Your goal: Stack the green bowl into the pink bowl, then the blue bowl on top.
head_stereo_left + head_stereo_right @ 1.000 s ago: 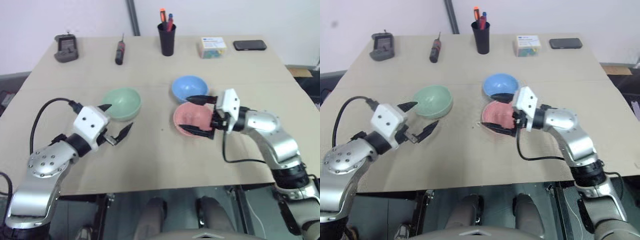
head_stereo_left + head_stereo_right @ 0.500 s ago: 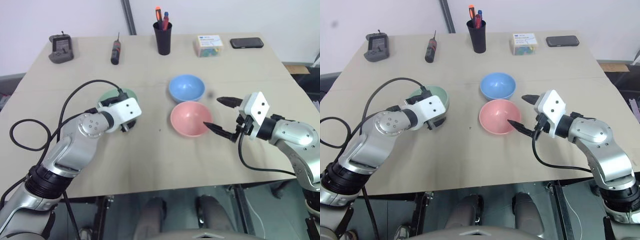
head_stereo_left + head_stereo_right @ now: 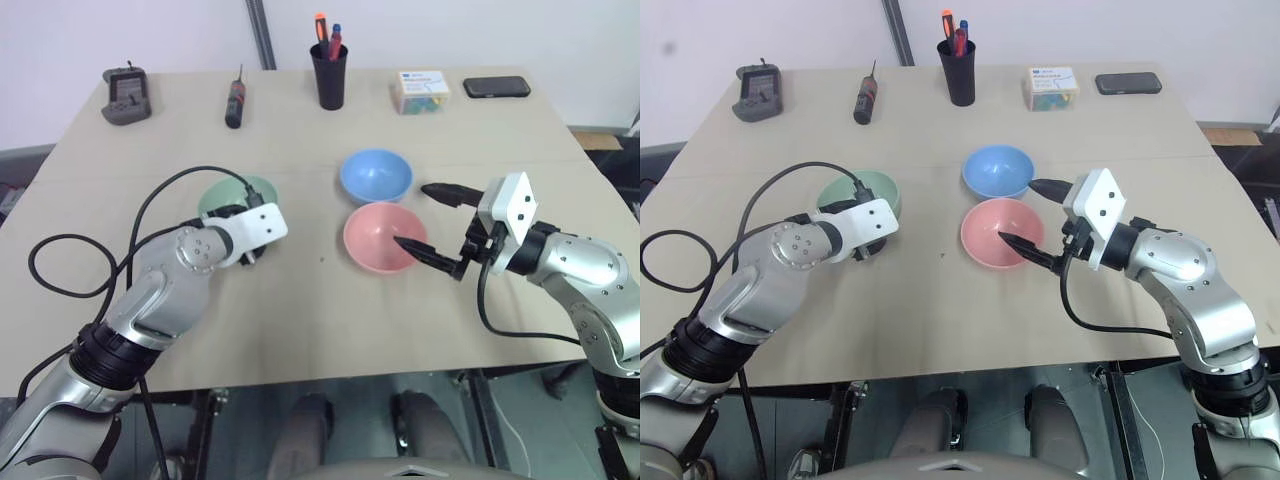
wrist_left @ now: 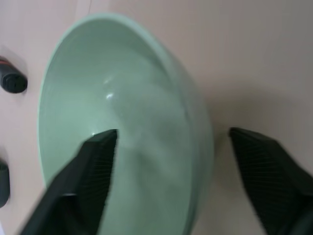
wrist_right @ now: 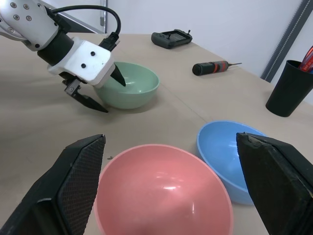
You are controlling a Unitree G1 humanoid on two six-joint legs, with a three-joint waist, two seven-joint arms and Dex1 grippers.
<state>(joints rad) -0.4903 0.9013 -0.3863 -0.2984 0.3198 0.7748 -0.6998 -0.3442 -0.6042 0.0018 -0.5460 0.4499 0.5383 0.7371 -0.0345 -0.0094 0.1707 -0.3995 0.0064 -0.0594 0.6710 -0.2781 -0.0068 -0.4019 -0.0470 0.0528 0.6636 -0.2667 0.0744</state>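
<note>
The robot's right gripper will next top the stack (image 3: 385, 238) with the blue bowl, picking the bowl up by its rim (image 3: 403, 189).
The green bowl (image 3: 232, 192) stands at the left of the table's middle. My left gripper (image 5: 115, 97) is open and straddles its near rim, one finger (image 4: 93, 166) inside the bowl and the other (image 4: 264, 166) outside it, with a gap to the wall. The pink bowl (image 3: 380, 238) sits right of centre, and the blue bowl (image 3: 375, 175) lies just behind it. Both are empty. My right gripper (image 3: 432, 222) is open and holds nothing, just right of the pink bowl, its lower finger reaching over the bowl's right rim.
Along the table's far edge stand a dark device (image 3: 127, 97), a screwdriver (image 3: 238, 100), a black pen cup (image 3: 333, 78), a small box (image 3: 421, 92) and a phone (image 3: 497, 88). A black cable (image 3: 90, 250) loops off my left arm.
My left gripper moved forward, rolled over and set its fingers astride the green bowl's near rim. My right gripper drew back to the right from over the pink bowl.
</note>
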